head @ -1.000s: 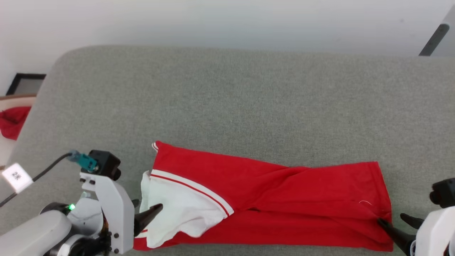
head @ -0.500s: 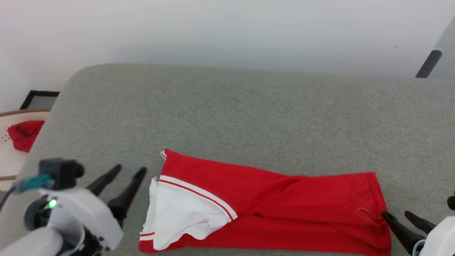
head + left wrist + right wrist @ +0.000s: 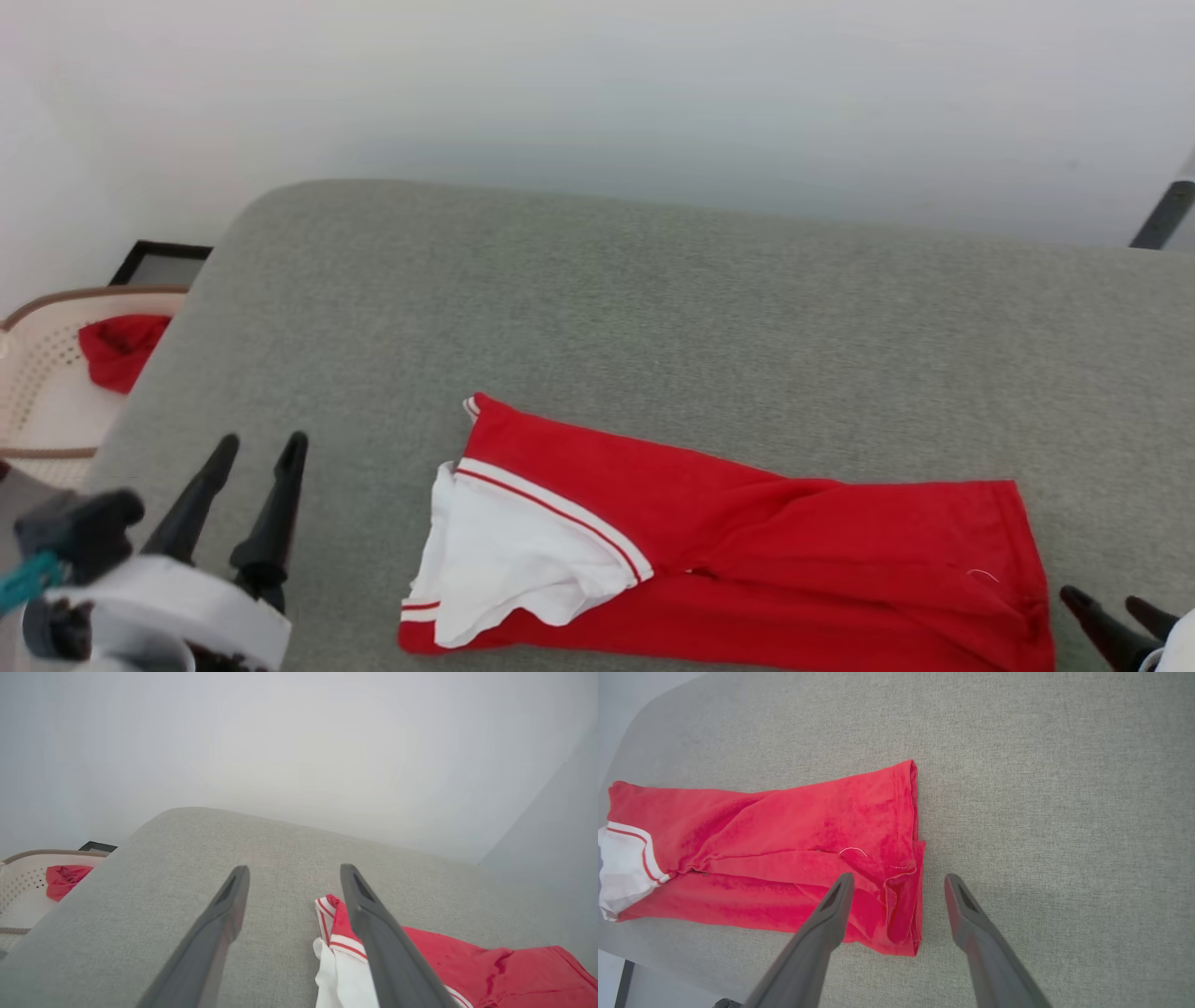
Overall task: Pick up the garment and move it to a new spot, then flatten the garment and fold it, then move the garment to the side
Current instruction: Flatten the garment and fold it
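Note:
Next, my right gripper grabs the red garment by its hemmed end (image 3: 1025, 594) to fold the garment over.
The garment (image 3: 794, 551) lies folded into a long red strip near the front of the grey cushioned surface (image 3: 607, 317), with a white sleeve and striped trim at its left end; no lettering shows. My left gripper (image 3: 261, 448) is open, raised off the surface, well left of the sleeve. From the left wrist view the garment's (image 3: 467, 970) collar end lies just right of the open left gripper (image 3: 294, 870). My right gripper (image 3: 1106, 602) is open at the garment's right hem; in the right wrist view the right gripper (image 3: 899, 877) straddles the hem of the garment (image 3: 784, 844) without touching it.
A pale perforated basket (image 3: 37, 392) with a smaller plain red cloth (image 3: 121, 345) stands off the surface's left end. A white wall runs behind. A dark skirting strip runs along the foot of the wall at the left. Bare grey surface stretches behind and to the right of the garment.
My left gripper rose and pulled back to the left. The right gripper came off the hem. The head camera shifted, moving the whole picture right and down.

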{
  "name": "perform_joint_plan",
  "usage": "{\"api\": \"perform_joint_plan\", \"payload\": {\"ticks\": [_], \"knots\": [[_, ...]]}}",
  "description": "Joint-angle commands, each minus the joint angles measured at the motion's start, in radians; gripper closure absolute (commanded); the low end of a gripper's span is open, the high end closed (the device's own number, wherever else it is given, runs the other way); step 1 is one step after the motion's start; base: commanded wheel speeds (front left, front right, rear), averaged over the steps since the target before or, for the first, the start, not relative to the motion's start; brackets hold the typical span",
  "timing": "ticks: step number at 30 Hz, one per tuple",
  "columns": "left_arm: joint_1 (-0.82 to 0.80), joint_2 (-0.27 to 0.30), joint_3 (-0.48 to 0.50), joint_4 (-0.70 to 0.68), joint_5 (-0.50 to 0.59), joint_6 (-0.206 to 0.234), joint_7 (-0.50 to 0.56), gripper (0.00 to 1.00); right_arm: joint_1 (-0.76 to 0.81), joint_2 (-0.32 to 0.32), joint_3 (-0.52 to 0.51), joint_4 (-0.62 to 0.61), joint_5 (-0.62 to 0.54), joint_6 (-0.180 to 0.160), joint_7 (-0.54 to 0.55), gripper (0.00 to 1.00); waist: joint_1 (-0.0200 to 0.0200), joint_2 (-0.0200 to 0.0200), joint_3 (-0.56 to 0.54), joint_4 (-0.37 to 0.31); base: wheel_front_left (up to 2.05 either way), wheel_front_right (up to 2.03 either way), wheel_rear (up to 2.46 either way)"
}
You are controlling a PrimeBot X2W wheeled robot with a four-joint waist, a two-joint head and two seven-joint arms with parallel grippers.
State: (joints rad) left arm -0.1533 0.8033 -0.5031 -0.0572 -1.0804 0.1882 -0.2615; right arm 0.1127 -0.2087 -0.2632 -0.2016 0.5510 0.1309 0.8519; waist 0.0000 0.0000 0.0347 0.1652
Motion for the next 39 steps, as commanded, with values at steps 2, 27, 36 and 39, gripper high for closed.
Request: {"api": "perform_joint_plan", "payload": {"ticks": [2,27,36,39], "knots": [[0.075,-0.079,0.110,0.020,0.084,-0.048,-0.004,0.00,-0.028,-0.007,-0.023,0.018,-0.007,0.000,0.022,0.00,0.0000,0.0000,0.012,0.024,0.00,0.00,0.00],[0.134,-0.508,0.491,0.149,0.406,-0.314,-0.004,0.00,-0.228,-0.013,-0.001,0.344,-0.053,0.000,0.196,0.00,0.0000,0.0000,0.148,0.127,0.00,0.00,0.00],[0.137,-0.530,0.488,0.162,0.403,-0.320,-0.004,0.00,-0.246,-0.094,0.086,0.417,0.035,0.001,0.177,1.00,0.0000,0.0000,0.146,0.140,0.00,0.00,0.00],[0.146,-0.531,0.491,0.158,0.395,-0.320,-0.004,0.00,-0.258,-0.135,0.077,0.429,0.051,-0.001,0.154,1.00,0.0000,0.0000,0.140,0.138,0.00,0.00,0.00]]}}
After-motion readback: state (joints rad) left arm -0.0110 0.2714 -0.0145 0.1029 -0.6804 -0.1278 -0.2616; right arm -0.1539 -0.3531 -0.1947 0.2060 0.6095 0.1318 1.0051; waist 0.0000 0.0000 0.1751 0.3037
